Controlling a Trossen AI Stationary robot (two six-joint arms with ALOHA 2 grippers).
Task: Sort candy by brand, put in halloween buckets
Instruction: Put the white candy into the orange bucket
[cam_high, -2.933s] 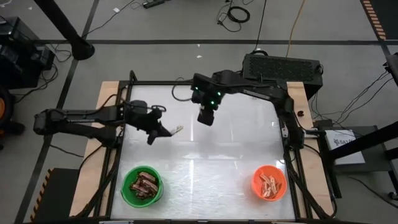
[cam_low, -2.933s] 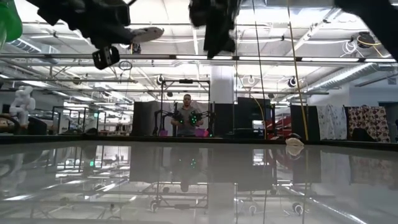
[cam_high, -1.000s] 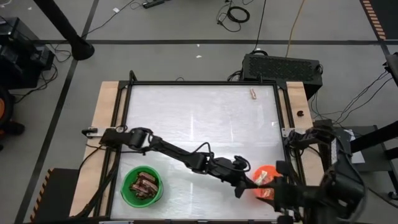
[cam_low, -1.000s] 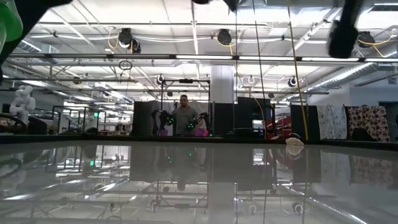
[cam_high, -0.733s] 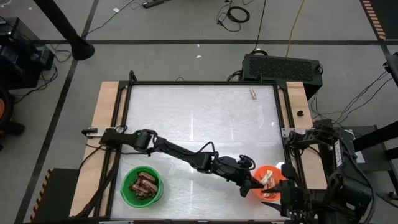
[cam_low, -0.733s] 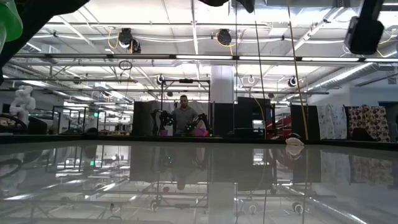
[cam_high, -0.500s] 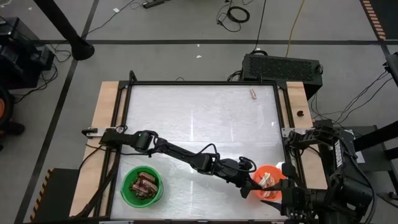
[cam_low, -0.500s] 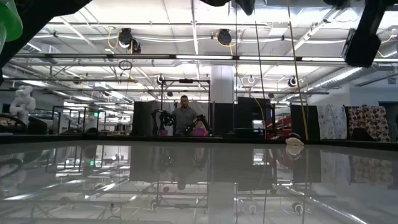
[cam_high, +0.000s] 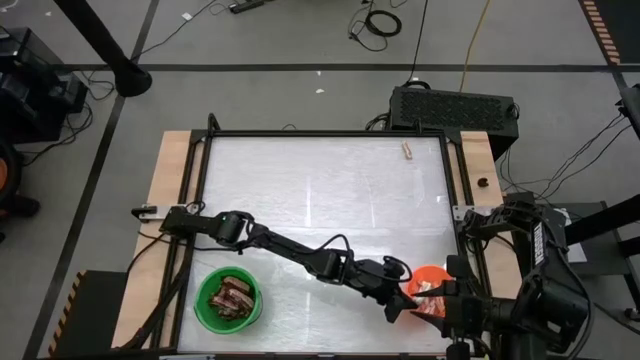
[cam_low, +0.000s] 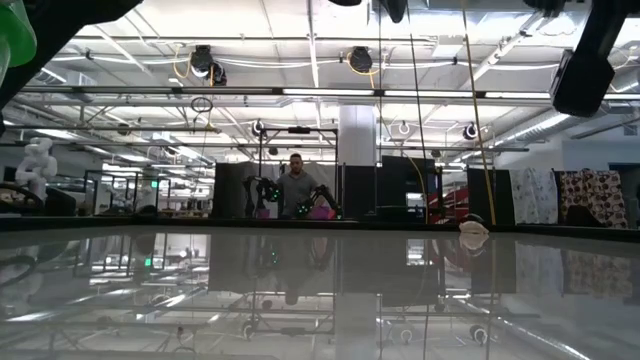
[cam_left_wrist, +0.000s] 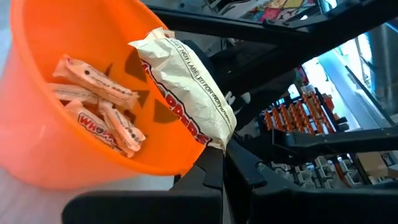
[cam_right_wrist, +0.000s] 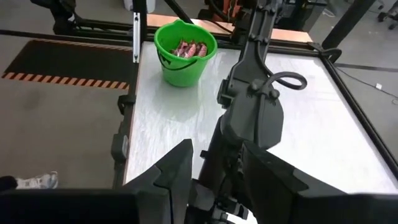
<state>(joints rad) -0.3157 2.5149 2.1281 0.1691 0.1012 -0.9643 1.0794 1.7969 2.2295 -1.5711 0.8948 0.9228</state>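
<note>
The pale candy (cam_left_wrist: 188, 92) reaches past the bucket's rim over the orange bucket's opening (cam_left_wrist: 112, 78) and would fall inside if released, so my left gripper opens now.
My left arm reaches across the table to the orange bucket (cam_high: 434, 274), and my left gripper (cam_high: 398, 303) sits at its rim, shut on a pale cream candy wrapper (cam_left_wrist: 186, 93). That bucket (cam_left_wrist: 37, 143) has several pale wrapped bars lying on its bottom. The green bucket (cam_high: 230, 298) stands at the near left with dark reddish-brown bars inside. One more pale candy (cam_high: 407, 150) lies flat by the far edge. My right arm (cam_high: 520, 312) is folded at the near right corner, its gripper (cam_right_wrist: 216, 155) open and touching nothing. My left gripper (cam_left_wrist: 219, 155) pinches the pale wrapper by one end (cam_left_wrist: 219, 134) between its two fingers. The rest of the wrapper stretches away from the fingers over the orange bucket's rim, its free end (cam_left_wrist: 146, 40) above the inside. The wrapper is lifted clear of the table.
The table top between the buckets and the far edge is bare white (cam_high: 320, 200). A black frame rail runs round the table (cam_high: 200, 200). In the low view the lone candy (cam_low: 474, 229) shows far off, and a person stands in the room behind.
My left gripper, holding the pale wrapper, has hardly moved, staying at the orange bucket at the near right. My right arm has shifted only a little at the near right corner. Both buckets have stayed put.
</note>
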